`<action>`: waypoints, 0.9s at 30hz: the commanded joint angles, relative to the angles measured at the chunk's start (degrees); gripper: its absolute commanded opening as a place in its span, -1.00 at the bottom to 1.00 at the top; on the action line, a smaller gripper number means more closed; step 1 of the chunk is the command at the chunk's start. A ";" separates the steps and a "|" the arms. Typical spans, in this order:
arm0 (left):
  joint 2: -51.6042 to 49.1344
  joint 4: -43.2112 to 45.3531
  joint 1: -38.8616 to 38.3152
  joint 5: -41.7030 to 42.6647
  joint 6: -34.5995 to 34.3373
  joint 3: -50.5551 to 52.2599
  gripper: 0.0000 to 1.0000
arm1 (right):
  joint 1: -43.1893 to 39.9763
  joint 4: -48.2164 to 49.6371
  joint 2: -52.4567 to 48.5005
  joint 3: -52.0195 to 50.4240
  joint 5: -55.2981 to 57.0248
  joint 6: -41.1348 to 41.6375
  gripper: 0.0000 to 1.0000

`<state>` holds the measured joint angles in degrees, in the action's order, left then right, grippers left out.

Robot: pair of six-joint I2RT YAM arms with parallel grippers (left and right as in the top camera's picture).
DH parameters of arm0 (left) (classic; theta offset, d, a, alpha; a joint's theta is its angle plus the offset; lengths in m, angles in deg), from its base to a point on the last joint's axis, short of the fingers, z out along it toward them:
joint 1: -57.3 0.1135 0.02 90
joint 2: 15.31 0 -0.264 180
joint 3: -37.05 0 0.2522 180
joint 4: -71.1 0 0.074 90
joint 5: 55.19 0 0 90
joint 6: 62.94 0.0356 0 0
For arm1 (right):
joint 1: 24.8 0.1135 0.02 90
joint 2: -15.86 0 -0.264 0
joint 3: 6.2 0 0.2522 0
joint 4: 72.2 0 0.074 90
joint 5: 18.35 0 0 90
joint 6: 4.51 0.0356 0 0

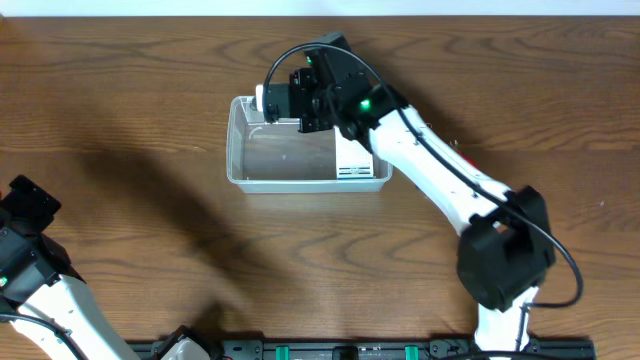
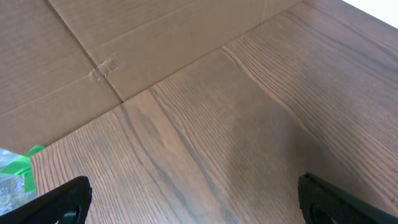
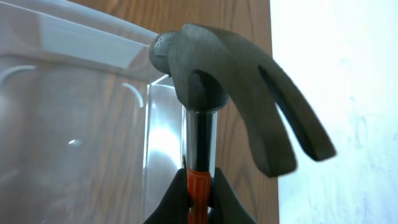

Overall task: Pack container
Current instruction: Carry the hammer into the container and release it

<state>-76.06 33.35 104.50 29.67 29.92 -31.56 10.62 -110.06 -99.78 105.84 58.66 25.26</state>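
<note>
The claw hammer's grey head (image 3: 214, 56) hangs above the container's far side (image 3: 165, 137), so the claw hammer comes down inside before my right gripper releases it.
The clear plastic container (image 1: 300, 184) stands on the wooden table, a little back of centre. My right gripper (image 1: 312, 100) hangs over its far left corner. In the right wrist view the gripper (image 3: 198, 182) is shut on the orange grip of a claw hammer (image 3: 211, 68), whose grey head points away from me beside the container's clear wall (image 3: 74, 124). My left gripper (image 2: 199, 208) is open and empty over bare wood; in the overhead view it sits at the front left (image 1: 28, 205), far from the container.
A white label lies flat inside the container at its right end. The left wrist view shows flat brown cardboard (image 2: 124, 43) beyond the table and a green scrap (image 2: 18, 167) at the left edge. A white surface (image 3: 339, 74) lies past the table's far edge.
</note>
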 commanded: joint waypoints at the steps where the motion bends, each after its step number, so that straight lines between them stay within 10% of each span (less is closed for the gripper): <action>1: 0.13 -0.02 0.26 -0.68 -0.09 -1.49 0.96 | -0.02 2.62 -3.02 0.00 -0.85 4.15 -0.97; 27: 0.13 -0.02 0.24 -0.68 -0.09 -1.49 0.96 | 1.05 7.85 -11.04 -0.04 -0.72 14.99 -0.97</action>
<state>-76.06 33.35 104.50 29.69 29.92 -31.56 10.86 -102.56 -110.73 105.80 58.59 38.99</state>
